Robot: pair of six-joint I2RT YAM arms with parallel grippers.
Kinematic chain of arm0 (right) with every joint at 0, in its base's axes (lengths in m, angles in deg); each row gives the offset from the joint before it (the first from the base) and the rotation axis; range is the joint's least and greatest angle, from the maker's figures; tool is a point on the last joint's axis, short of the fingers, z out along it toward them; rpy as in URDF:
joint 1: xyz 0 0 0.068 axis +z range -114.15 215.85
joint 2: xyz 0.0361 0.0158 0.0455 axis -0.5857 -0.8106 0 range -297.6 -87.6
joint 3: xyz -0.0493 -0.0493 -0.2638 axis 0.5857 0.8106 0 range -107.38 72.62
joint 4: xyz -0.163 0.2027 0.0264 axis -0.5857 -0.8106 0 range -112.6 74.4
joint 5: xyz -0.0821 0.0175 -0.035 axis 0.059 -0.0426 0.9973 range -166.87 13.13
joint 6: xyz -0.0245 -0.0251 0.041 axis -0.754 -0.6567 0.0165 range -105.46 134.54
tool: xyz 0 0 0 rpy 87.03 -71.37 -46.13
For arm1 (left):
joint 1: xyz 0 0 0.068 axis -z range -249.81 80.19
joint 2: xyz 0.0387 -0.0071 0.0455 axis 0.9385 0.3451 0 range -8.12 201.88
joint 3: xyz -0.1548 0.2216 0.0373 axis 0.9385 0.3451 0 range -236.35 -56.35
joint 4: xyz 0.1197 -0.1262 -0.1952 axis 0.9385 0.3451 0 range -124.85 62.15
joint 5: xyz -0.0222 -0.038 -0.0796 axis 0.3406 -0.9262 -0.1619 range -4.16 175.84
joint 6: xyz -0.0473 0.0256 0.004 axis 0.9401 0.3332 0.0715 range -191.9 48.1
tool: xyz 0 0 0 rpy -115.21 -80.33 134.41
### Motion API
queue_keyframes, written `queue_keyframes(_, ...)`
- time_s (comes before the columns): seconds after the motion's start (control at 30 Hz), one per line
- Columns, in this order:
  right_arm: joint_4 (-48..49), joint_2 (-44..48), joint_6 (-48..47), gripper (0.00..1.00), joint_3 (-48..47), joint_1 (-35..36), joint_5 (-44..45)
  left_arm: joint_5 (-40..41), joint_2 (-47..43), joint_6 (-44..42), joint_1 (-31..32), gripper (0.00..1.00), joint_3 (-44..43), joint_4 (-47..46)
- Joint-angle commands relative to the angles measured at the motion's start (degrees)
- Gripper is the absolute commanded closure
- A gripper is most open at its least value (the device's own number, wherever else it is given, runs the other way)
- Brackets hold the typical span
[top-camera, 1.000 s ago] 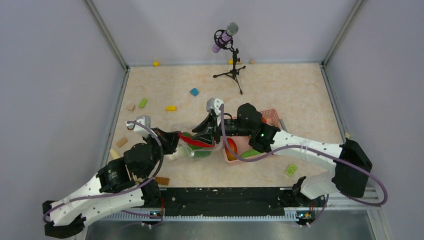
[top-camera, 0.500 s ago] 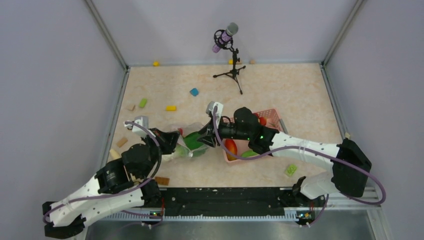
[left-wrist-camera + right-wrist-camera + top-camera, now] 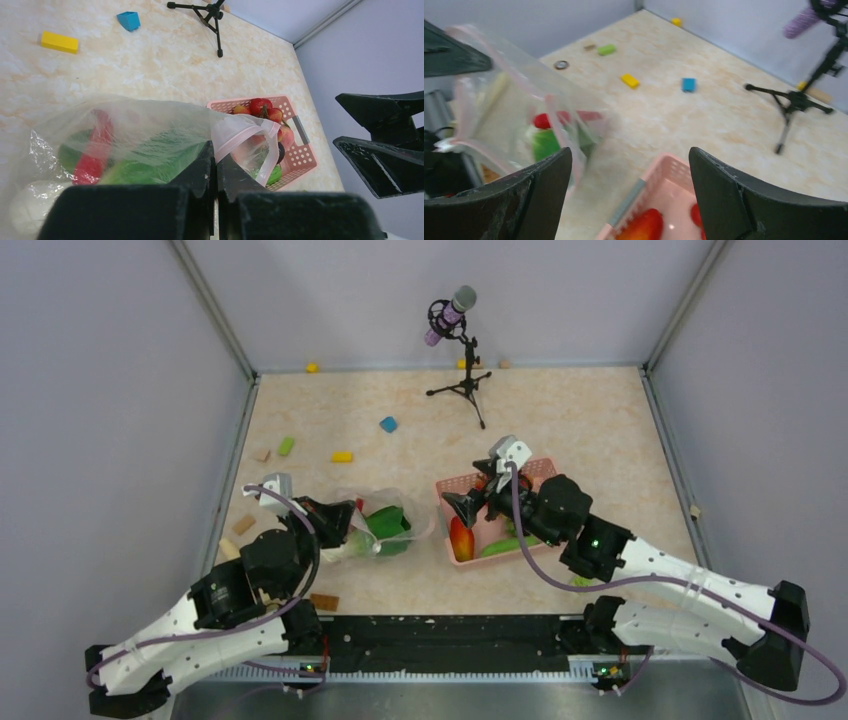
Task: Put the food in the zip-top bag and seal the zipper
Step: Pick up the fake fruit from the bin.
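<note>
I will next grip the red berries' gathered stems with my right gripper, berries hanging free for the zip-top bag.
The zip-top bag (image 3: 385, 525) lies left of centre, its mouth towards the pink basket (image 3: 540, 468). My left gripper (image 3: 343, 523) is shut on the bag's mouth edge (image 3: 216, 156), lifting the pinkish zipper strip (image 3: 240, 140). Inside the bag are a red chilli (image 3: 95, 145), green produce (image 3: 150, 155) and white bok choy (image 3: 27, 210). My right gripper (image 3: 466, 496) hangs open and empty over the basket's left end (image 3: 630, 155). A red-yellow mango (image 3: 461, 537), a green cucumber (image 3: 500, 547) and red berries (image 3: 260, 106) lie in the basket.
A microphone on a tripod (image 3: 455, 340) stands at the back centre. Small blocks lie scattered: yellow (image 3: 342, 456), blue (image 3: 388, 424), green (image 3: 286, 445), and tan ones by the left wall (image 3: 244, 524). Grey walls close in the table on three sides.
My right gripper has pulled back from the bag's mouth to the right, over the basket, and opened. The red chilli it carried now lies in the bag. The left gripper has kept its grip.
</note>
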Motion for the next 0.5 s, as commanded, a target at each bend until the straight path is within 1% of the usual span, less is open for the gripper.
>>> queue_keyframes(0.0,-7.2,3.3,-6.4,0.13,2.8,0.2,17.6,2.2,-0.4,-1.2,-0.3,1.00,0.5,-1.5)
queue_keyframes(0.17,-12.1,1.9,-21.0,0.11,5.9,0.1,16.1,2.2,0.1,-1.8,-0.3,1.00,0.5,-1.6)
queue_keyframes(0.27,-12.2,-1.9,-25.5,0.11,6.0,0.2,20.8,2.2,0.1,-1.9,-0.2,1.00,0.7,-1.6)
queue_keyframes(0.37,-10.1,-6.3,-30.0,0.11,6.4,-0.5,21.7,2.3,0.1,-2.0,-0.2,1.00,1.2,-2.3)
queue_keyframes(0.47,-4.2,-10.7,-31.0,0.11,6.1,-2.5,21.2,1.2,0.2,-2.8,-0.2,1.00,2.0,-3.4)
